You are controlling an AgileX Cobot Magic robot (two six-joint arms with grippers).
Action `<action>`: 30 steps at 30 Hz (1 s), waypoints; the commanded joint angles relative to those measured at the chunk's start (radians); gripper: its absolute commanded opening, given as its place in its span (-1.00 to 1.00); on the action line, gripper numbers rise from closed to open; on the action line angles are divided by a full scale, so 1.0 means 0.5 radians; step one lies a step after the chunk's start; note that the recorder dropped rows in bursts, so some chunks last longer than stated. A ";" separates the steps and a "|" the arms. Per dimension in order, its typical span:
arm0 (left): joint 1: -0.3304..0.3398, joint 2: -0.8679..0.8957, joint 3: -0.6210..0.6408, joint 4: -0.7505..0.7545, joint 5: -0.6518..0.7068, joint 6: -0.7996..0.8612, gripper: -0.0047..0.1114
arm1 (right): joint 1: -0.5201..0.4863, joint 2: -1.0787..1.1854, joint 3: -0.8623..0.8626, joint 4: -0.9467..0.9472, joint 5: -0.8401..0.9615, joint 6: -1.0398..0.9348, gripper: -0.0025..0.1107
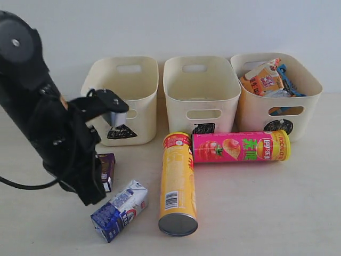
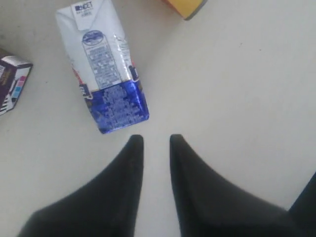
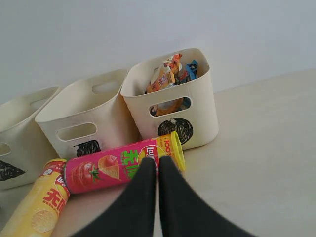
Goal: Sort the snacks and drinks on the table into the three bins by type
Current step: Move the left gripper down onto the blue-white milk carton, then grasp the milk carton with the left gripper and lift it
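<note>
The left gripper should next grab the blue-and-white carton by its middle (image 1: 121, 209), so that the drink can be sorted into the square bin (image 1: 201, 104).
A blue-and-white carton (image 1: 120, 210) (image 2: 106, 69) lies flat on the table, just beyond my left gripper (image 2: 156, 143), which is open with nothing between its fingers. The dark purple carton (image 1: 106, 170) (image 2: 12, 84) lies flat beside the left arm (image 1: 58, 138). The yellow can (image 1: 177, 184) and the pink can (image 1: 241, 146) (image 3: 113, 170) lie on their sides in front of the bins. The orange bag (image 1: 264, 80) and blue bag (image 1: 290, 82) sit in the circle bin (image 1: 274, 114) (image 3: 197, 123). The triangle bin (image 1: 122, 98) and square bin (image 1: 201, 104) hold nothing visible. My right gripper (image 3: 158, 160) is shut and empty, held well back from the pink can.
A plain wall rises right behind the three bins. A black cable (image 1: 26, 185) trails from the left arm across the table's left edge. Bare tabletop (image 1: 277, 208) lies to the right of the yellow can.
</note>
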 commanded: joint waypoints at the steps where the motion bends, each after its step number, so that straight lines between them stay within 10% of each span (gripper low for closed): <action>1: -0.043 0.230 0.012 0.008 -0.189 -0.099 -0.16 | 0.005 -0.014 0.009 0.000 0.001 0.002 -0.96; 6: -0.043 0.418 0.012 0.008 -0.423 -0.173 0.33 | 0.005 -0.014 0.009 0.000 0.001 0.006 -0.96; 21: -0.043 0.697 0.012 0.024 -0.690 -0.195 0.33 | 0.005 -0.014 0.009 0.000 0.001 0.006 -0.96; 24: -0.043 0.697 0.004 0.024 -0.658 -0.195 0.15 | 0.005 -0.014 0.009 0.000 0.001 0.006 -0.96; 30: -0.043 0.676 -0.140 0.016 -0.440 -0.195 -0.83 | 0.005 -0.014 0.009 0.000 0.001 0.006 -0.96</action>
